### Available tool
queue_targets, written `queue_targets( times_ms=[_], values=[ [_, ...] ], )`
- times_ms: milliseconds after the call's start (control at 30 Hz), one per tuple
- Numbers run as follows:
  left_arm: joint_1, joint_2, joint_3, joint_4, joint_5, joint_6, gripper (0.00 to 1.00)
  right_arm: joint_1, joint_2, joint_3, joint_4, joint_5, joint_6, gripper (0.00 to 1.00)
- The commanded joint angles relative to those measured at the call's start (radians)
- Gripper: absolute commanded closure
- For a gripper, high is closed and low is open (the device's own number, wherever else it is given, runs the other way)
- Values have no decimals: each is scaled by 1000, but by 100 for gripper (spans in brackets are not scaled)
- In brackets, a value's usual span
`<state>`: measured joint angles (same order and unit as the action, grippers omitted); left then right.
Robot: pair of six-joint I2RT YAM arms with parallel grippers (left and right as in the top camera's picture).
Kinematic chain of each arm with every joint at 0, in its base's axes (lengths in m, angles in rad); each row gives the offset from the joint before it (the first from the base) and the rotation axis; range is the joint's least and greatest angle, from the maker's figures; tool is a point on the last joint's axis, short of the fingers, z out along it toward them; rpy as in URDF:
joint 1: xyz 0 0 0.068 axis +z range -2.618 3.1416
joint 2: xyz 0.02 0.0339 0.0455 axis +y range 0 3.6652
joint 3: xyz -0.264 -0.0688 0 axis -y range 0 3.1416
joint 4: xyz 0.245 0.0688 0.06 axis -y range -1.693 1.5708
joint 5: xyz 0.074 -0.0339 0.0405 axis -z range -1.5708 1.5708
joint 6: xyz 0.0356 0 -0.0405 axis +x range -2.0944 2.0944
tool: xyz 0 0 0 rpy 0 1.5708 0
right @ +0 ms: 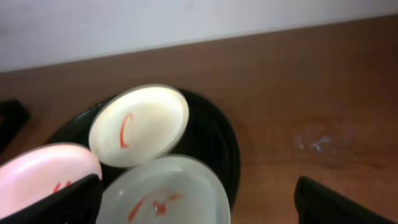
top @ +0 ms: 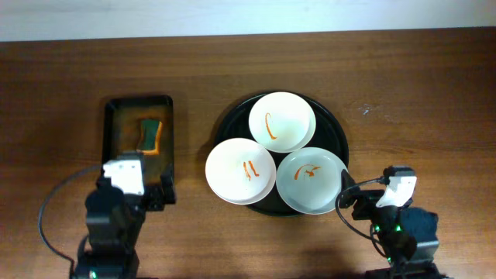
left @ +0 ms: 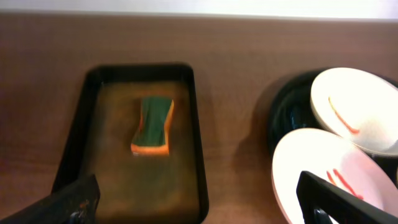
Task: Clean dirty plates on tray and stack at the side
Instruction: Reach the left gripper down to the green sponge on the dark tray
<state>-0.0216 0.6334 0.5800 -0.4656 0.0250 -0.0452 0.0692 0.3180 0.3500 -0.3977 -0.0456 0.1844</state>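
My left gripper pinches the sponge across its middle (top: 150, 136) (left: 154, 125) from the green top next, leaving the sponge's bottom free to clean plates.
Three white plates with red smears lie on a round black tray (top: 335, 133): one at the back (top: 282, 121), one front left (top: 240, 170), one front right (top: 310, 180). A green and orange sponge (top: 149, 134) lies in a black rectangular tray (top: 111, 128) at the left; it also shows in the left wrist view (left: 153, 125). My left gripper (left: 199, 202) is open and empty, near the front of the sponge tray (left: 198, 112). My right gripper (right: 199, 202) is open and empty, just right of the front right plate (right: 168, 196).
The brown wooden table (top: 418, 85) stretches right of the round tray, with a small pale mark (top: 366, 110) on it. A white wall runs along the far edge.
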Motion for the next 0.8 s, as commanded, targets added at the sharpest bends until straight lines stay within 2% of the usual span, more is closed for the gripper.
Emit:
queue_targets(
  times_ms=[0, 100, 200, 300, 433, 600, 667, 767],
  values=[
    [-3, 173, 164, -76, -6, 16, 1, 3, 152, 151, -95, 1, 20, 1],
    [-3, 298, 295, -173, -6, 16, 1, 3, 336, 299, -245, -25, 19, 1],
    [-4, 332, 317, -203, 2, 16, 1, 3, 474, 412, -323, -29, 19, 1],
    [-4, 331, 317, -232, 27, 16, 1, 3, 521, 425, -330, -32, 19, 1],
    [10, 377, 329, -158, 30, 43, 1, 3, 522, 425, -334, -21, 8, 1],
    [82, 698, 570, -167, 23, 103, 2, 3, 522, 425, -370, -21, 8, 1],
    [101, 833, 646, -153, 23, 103, 7, 3, 522, 425, -377, -21, 8, 1],
    [123, 964, 660, -111, 23, 104, 16, 3, 522, 425, -377, -21, 8, 1]
  ],
)
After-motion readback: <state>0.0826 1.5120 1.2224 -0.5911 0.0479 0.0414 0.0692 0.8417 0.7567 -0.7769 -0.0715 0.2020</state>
